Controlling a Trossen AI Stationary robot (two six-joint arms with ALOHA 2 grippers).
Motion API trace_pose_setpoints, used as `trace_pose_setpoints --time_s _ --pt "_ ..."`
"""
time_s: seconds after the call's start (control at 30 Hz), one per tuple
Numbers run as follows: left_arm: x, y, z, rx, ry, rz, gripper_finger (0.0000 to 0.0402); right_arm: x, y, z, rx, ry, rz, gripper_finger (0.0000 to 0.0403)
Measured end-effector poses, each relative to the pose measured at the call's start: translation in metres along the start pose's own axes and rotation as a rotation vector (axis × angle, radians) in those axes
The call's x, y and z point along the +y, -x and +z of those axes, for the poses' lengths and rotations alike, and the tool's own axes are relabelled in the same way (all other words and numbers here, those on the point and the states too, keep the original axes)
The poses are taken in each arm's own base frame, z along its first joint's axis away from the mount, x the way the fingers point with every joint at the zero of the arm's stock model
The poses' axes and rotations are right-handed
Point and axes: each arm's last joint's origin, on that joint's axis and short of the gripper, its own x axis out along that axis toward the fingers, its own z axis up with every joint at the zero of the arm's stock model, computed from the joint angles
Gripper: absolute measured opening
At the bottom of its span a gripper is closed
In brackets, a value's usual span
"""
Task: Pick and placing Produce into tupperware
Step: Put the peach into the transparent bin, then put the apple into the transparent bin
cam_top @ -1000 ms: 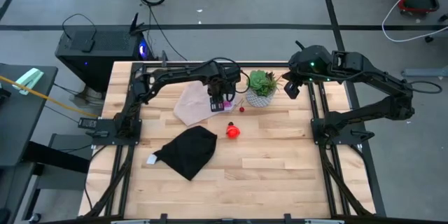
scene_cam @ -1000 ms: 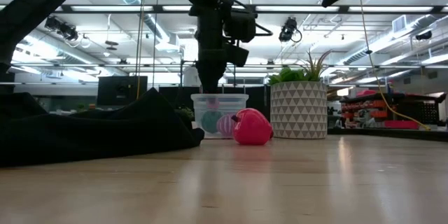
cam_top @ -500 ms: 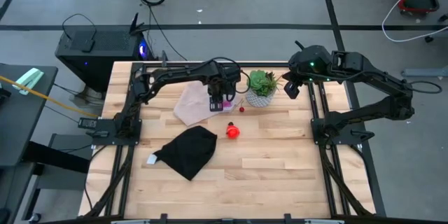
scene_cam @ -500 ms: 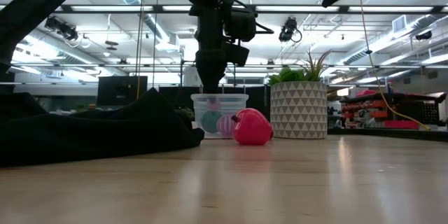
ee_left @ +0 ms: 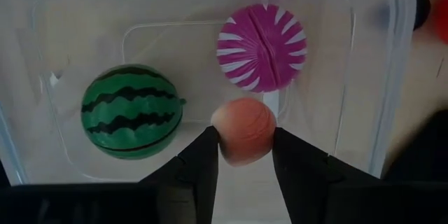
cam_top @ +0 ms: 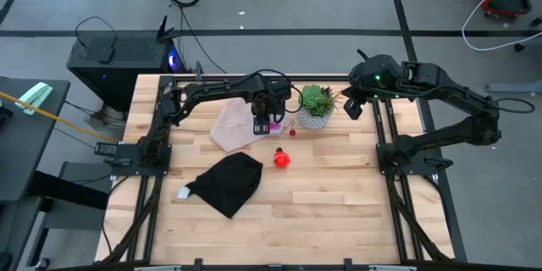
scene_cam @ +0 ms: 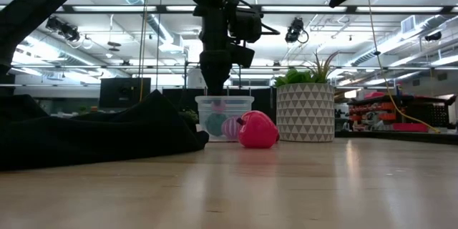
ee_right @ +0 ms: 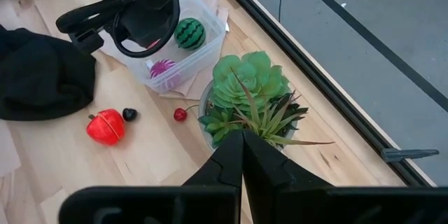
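I should let go of the peach-coloured piece (ee_left: pixel 243 127) with my left gripper now. The piece hangs inside the tub's rim (ee_left: pixel 399 77), low over the tub's bottom, so it would lie in the tub.
The tupperware (ee_left: pixel 364 77) is a clear tub on the pale sheet (cam_top: pixel 230 127), left of the plant pot (cam_top: pixel 315 108). Inside it lie a green striped ball (ee_left: pixel 131 110) and a magenta striped piece (ee_left: pixel 261 47). My left gripper (ee_left: pixel 243 155) reaches down into the tub from above, shut on a small peach-coloured piece (ee_left: pixel 243 127). A red-orange piece (cam_top: pixel 281 159) and a small red bit (cam_top: pixel 292 132) lie on the table nearer to me. My right gripper (ee_right: pixel 242 155) hangs shut, high above the succulent (ee_right: pixel 248 84). My left gripper pinches the peach-coloured piece between its two fingertips (ee_left: pixel 204 155), one on each side (ee_left: pixel 269 136). The fingers come from above, pointing down into the tub. In my left wrist view, the piece sits right of the green ball and just in front of the magenta piece; it is held above the tub's floor.
A black cloth (cam_top: pixel 227 182) lies heaped on the table's left near part. A small dark bit (ee_right: pixel 129 114) lies beside the red-orange piece (ee_right: pixel 105 127). The patterned pot (scene_cam: pixel 305 112) stands right of the tub (scene_cam: pixel 224 118). Bare wood shows on the table's near right part.
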Motion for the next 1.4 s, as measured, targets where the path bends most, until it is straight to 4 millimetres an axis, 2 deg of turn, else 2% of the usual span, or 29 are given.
trace_pose_setpoints --time_s 0.3,0.77,1.17,1.4 --pt "-0.001 0.0 -0.004 0.038 -0.003 -0.012 0.0157 0.0 0.0 0.0 0.0 0.0 0.0 0.0016" --pt "-0.002 0.0 -0.004 0.04 -0.003 -0.012 0.0162 0.0 0.0 0.0 0.0 0.003 0.0 0.0016" --pt "-0.01 -0.017 0.0 0.111 -0.027 0.043 0.0194 0.0 0.0 0.0 0.0 0.003 0.0 0.0016" --pt "-0.004 0.004 0.004 0.063 -0.069 0.119 0.0195 0.0 0.0 0.0 0.0 0.003 0.0 0.0016"
